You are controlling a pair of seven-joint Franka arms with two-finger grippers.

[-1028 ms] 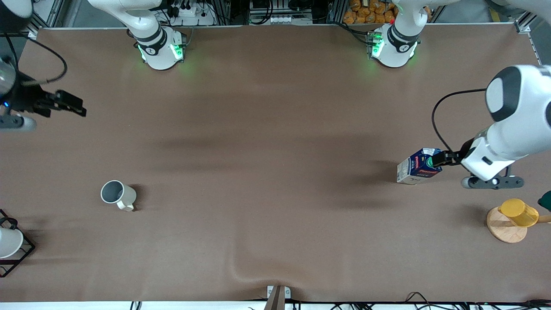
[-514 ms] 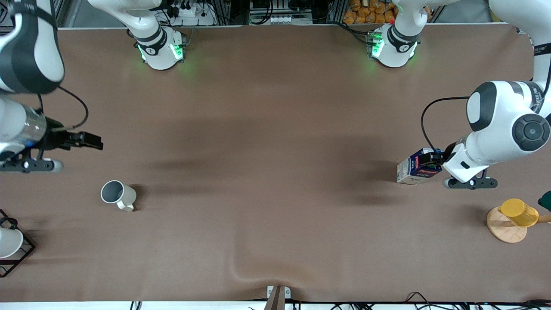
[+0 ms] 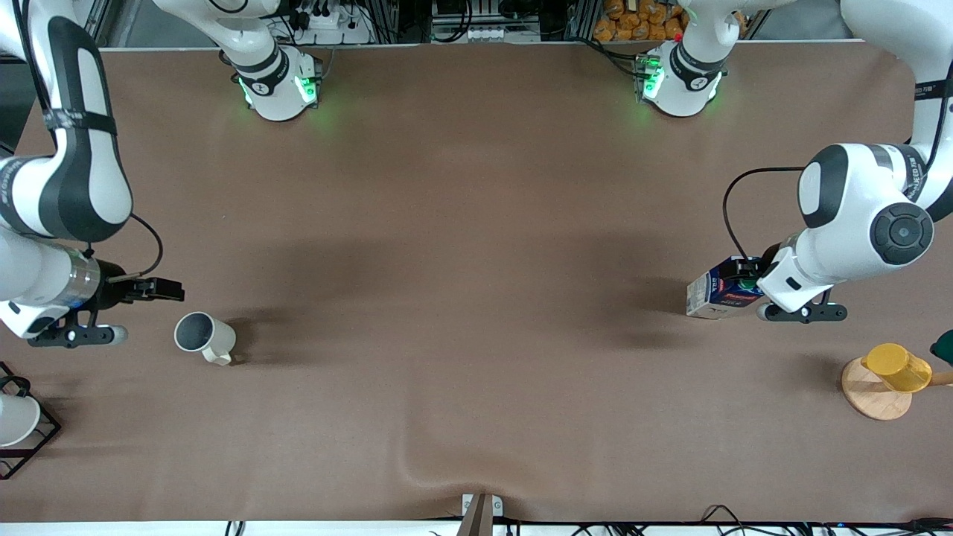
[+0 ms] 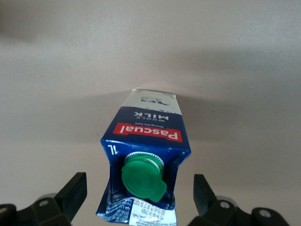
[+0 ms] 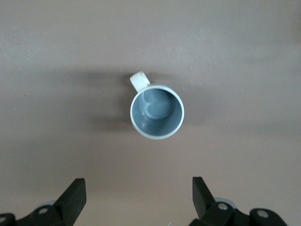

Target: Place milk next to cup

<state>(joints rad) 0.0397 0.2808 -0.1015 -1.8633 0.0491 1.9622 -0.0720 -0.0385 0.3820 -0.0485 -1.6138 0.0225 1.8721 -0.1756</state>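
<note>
The left gripper's fingers are beside the milk's top point(image 4: 137, 201), level with the green cap point(image 4: 142, 177), so the left gripper needs to close on the milk now.
The milk point(image 3: 724, 295), a dark blue carton with a green cap and red logo, stands on the table toward the left arm's end. My left gripper point(image 3: 747, 280) is open at the carton's top. In the left wrist view the milk point(image 4: 146, 136) sits between the black fingers point(image 4: 75, 190) with a gap on each side. The cup point(image 3: 202, 336), a cream mug with a grey inside, stands toward the right arm's end. My right gripper point(image 3: 162, 289) hangs open beside the cup. In the right wrist view the cup point(image 5: 156, 112) lies ahead of the bare fingers point(image 5: 75, 193).
A yellow cup on a round wooden base point(image 3: 888, 377) stands near the left arm's end, nearer the front camera than the milk. A white cup in a black wire rack point(image 3: 16, 423) sits at the right arm's end. The brown cloth has a wrinkle point(image 3: 417, 467) at the near edge.
The right arm has swung in and brought its gripper down close to the cup. The left gripper has come down so its fingers now flank the milk's top.
</note>
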